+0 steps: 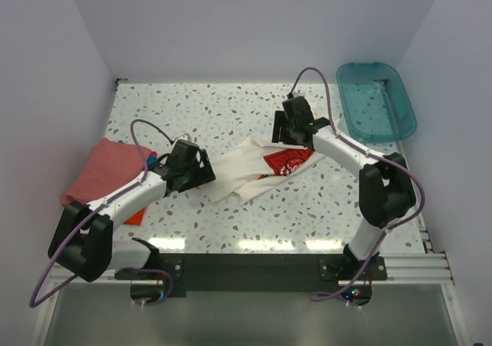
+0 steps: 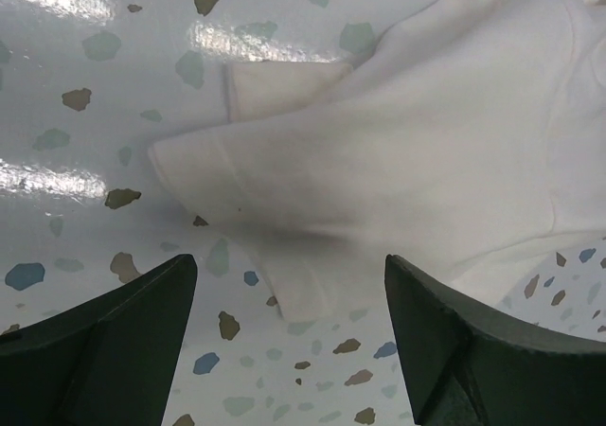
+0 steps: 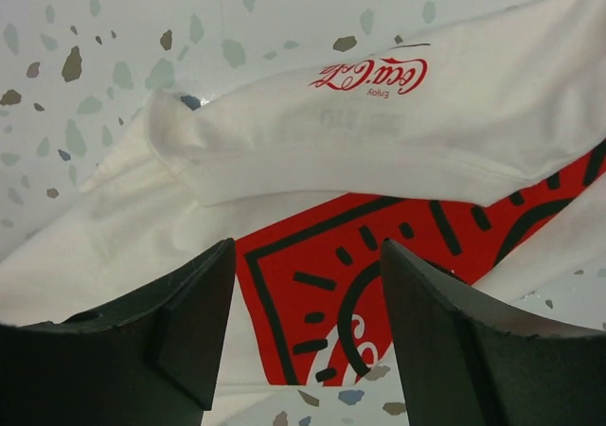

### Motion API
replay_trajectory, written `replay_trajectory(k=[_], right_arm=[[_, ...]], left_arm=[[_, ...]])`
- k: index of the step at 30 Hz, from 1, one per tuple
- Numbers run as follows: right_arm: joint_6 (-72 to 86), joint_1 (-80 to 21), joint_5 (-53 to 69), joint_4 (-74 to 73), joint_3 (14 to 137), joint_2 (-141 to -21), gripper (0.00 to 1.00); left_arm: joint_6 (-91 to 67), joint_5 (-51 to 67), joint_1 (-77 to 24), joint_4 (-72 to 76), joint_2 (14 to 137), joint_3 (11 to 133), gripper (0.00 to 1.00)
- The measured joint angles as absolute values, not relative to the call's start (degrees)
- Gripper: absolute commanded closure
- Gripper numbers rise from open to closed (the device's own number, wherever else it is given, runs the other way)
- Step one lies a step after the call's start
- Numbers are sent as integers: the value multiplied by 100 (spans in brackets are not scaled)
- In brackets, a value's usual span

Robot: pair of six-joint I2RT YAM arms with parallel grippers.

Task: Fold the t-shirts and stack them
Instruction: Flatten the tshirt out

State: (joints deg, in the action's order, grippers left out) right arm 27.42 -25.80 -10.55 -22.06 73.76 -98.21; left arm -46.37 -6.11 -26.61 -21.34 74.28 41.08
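Note:
The right gripper will spread the white t-shirt for folding, so next it will grab the white t-shirt (image 1: 250, 169) by the bunched edge beside the small red lettering.
A white t-shirt (image 1: 250, 169) with a red print (image 1: 287, 160) lies crumpled at the middle of the speckled table. My left gripper (image 1: 206, 171) is open and empty at its left end; in the left wrist view a sleeve (image 2: 312, 208) lies just ahead of the fingers. My right gripper (image 1: 286, 134) is open and empty over the shirt's far right part; in the right wrist view the red print (image 3: 312, 303) shows between the fingers. A folded salmon-pink shirt (image 1: 104, 169) lies at the far left, with an orange-red one (image 1: 135, 217) and a bit of blue (image 1: 151, 161) beside it.
A teal translucent plastic tub (image 1: 375, 100) stands at the back right, on the table's corner. White walls close in the back and both sides. A black rail (image 1: 254, 265) runs along the near edge.

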Motion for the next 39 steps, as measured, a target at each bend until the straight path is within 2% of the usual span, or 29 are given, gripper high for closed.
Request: replay_trajectory(k=[16,19,22,23,24,27,33,39], right_arm=[[2126,-3564,-1691,-2132,8971,-11813,34],[2023,-3564,-1870,-2174,9183,-12068,42],[1944,-3564,-1944,-2233,9264,-12215,58],[1933,-3564,-1968,-2235,9273,-12239,65],[1911,-3564,-1979,-2259,9284,-12261,82],[1859,-3564,-2005,-2331,9290,-12263,100],[1857,-3538,-2110,-2484,8995,-11719,100],[1929,-3181,-2137,-2532,7940,-9367,100]], left_arm=[[-4670,-642,-2032,-2062,7559,4285,15],[-4633,-639,-2014,-2060,7623,4372,15],[-4615,-639,-1999,-2067,7655,4394,15],[-4598,-642,-1988,-2067,7671,4405,15],[-4589,-642,-1986,-2069,7686,4416,15],[-4578,-633,-1959,-2084,7728,4477,15],[-4460,-572,-1848,-2110,7878,4674,15],[-4303,-447,-1820,-2167,7981,4923,15]])
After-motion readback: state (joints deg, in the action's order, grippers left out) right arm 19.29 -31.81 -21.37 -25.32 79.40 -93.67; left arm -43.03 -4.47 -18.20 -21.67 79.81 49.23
